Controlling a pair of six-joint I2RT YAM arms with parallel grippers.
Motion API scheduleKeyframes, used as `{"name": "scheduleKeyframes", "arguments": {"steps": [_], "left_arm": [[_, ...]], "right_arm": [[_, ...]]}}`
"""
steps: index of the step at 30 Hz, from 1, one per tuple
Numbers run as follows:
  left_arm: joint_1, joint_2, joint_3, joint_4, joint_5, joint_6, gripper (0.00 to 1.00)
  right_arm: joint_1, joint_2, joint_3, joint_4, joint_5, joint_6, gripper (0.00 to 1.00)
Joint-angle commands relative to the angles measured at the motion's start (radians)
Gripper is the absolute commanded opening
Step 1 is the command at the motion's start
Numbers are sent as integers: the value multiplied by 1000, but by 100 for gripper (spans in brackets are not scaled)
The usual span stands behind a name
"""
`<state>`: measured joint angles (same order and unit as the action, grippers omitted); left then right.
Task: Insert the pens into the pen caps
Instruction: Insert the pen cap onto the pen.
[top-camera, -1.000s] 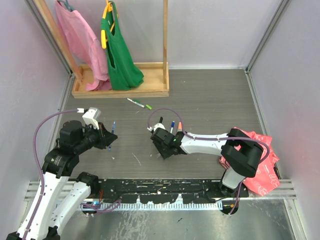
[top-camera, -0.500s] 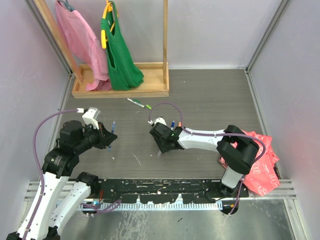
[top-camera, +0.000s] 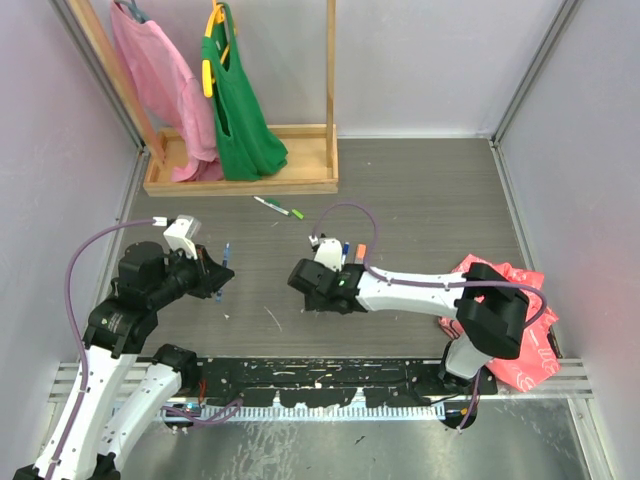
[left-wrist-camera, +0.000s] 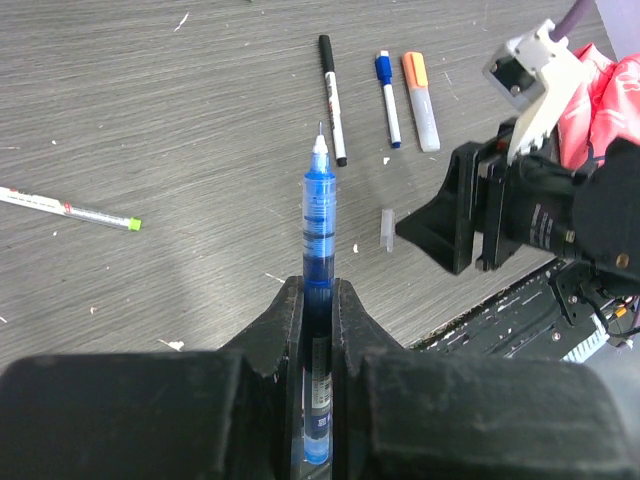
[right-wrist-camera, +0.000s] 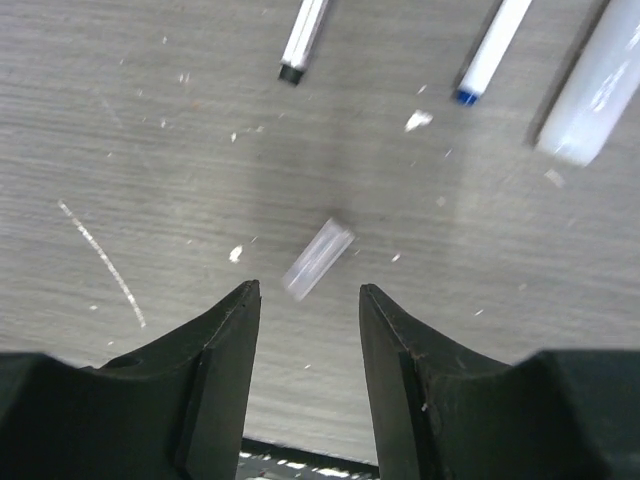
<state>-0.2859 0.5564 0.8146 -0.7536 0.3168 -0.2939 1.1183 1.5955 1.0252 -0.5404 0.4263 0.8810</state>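
Note:
The open end of the small clear pen cap (left-wrist-camera: 387, 230) should stay free to insert the blue pen (left-wrist-camera: 319, 215). My right gripper needs to pinch the cap across its long sides.
My left gripper (left-wrist-camera: 318, 287) is shut on a blue pen (left-wrist-camera: 319, 215), its bare tip pointing away from me. In the top view this gripper (top-camera: 218, 280) hovers at the left with the pen (top-camera: 226, 255) sticking out. My right gripper (right-wrist-camera: 305, 290) stands open just above the table. A small clear pen cap (right-wrist-camera: 318, 258) lies flat just beyond its fingertips, touched by neither. The left wrist view shows that cap (left-wrist-camera: 388, 228) in front of the right gripper (left-wrist-camera: 425, 230). Behind it lie a black pen (left-wrist-camera: 332, 100), a blue-capped pen (left-wrist-camera: 388, 85) and an orange-capped marker (left-wrist-camera: 420, 88).
A green-ended pen (top-camera: 279, 208) lies towards the back near a wooden rack (top-camera: 240, 182) hung with pink and green clothes. A red bag (top-camera: 520, 340) sits at the right by the right arm's base. White scraps dot the table.
The right gripper has risen a little from the table and its jaws have widened. The left gripper and its blue pen have stayed put.

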Motion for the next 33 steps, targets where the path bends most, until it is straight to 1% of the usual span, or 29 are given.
{"name": "scheduleKeyframes", "arguments": {"steps": [1, 3, 6, 10, 18, 28, 33], "left_arm": [[3, -12, 2, 34, -1, 15, 0], [3, -12, 2, 34, 0, 14, 0], [4, -14, 1, 34, 0, 16, 0], [4, -17, 1, 34, -1, 16, 0], [2, -18, 1, 33, -4, 16, 0], [3, -15, 1, 34, -2, 16, 0], [4, -13, 1, 34, 0, 16, 0]], "right_arm": [[44, 47, 46, -64, 64, 310, 50], [54, 86, 65, -89, 68, 369, 50], [65, 136, 103, -120, 83, 404, 51], [66, 191, 155, -146, 96, 400, 51], [66, 243, 221, -212, 144, 377, 51], [64, 263, 202, -224, 139, 366, 49], [59, 264, 186, -208, 130, 349, 44]]}}
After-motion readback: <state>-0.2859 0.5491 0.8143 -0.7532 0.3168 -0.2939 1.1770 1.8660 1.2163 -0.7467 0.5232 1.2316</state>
